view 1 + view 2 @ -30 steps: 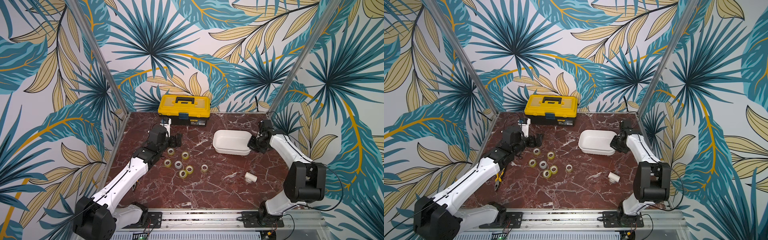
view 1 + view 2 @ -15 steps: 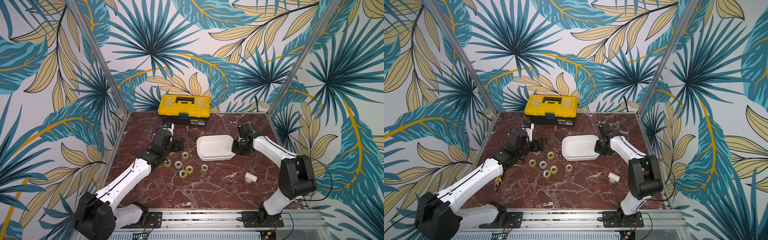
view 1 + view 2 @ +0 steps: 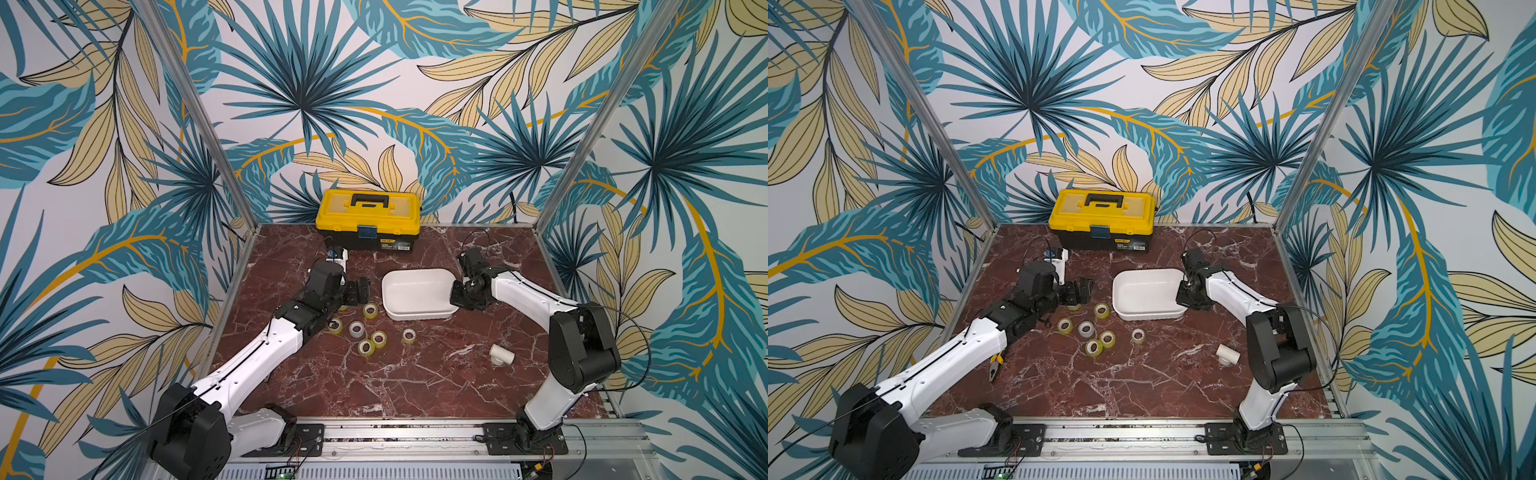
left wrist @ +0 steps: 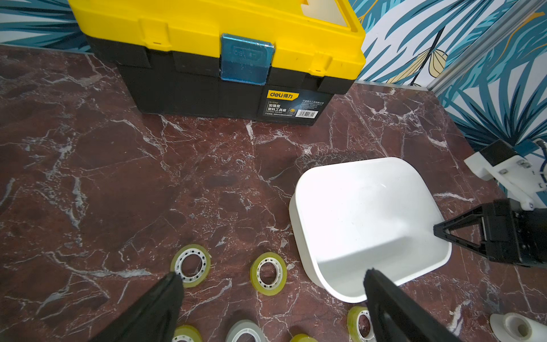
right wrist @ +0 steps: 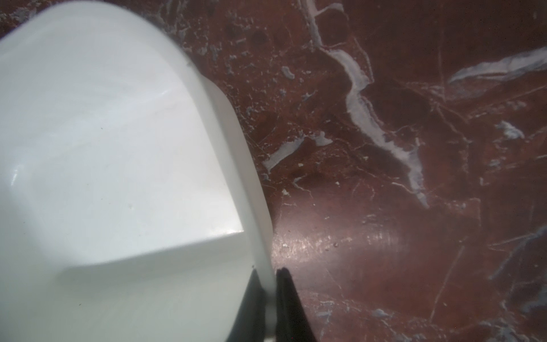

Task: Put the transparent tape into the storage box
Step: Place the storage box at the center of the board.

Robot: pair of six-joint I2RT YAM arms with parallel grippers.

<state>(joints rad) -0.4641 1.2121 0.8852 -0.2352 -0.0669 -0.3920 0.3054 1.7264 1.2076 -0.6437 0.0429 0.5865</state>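
Note:
My right gripper is ready to release the storage box, because the storage box's lower edge point(image 3: 420, 317) lies level on the marble close beside the tape rolls.
The storage box point(image 3: 415, 316), a white shallow tub, sits mid-table in both top views point(image 3: 1148, 316). My right gripper point(image 3: 456, 297) is shut on its right rim; in the right wrist view the thin wall point(image 5: 231, 154) sits pinched between the black fingers point(image 5: 284, 296). Several rolls of transparent tape point(image 3: 370, 310) lie flat just left of the box, one paler point(image 3: 356, 329). My left gripper point(image 3: 359, 291) hovers open over the rolls nearest the box. In the left wrist view a yellowish roll point(image 4: 268, 274) lies between the wide-apart fingers point(image 4: 165, 302).
A yellow-and-black toolbox point(image 3: 368, 220) stands against the back wall. A white pipe fitting point(image 3: 500, 354) lies at front right. Pliers point(image 3: 994, 365) lie beside the left arm. Patterned walls close in the left, back and right sides.
My right gripper has dragged the storage box leftward across the table, close to the tape rolls. My left gripper has shifted right, over the rolls, staying open.

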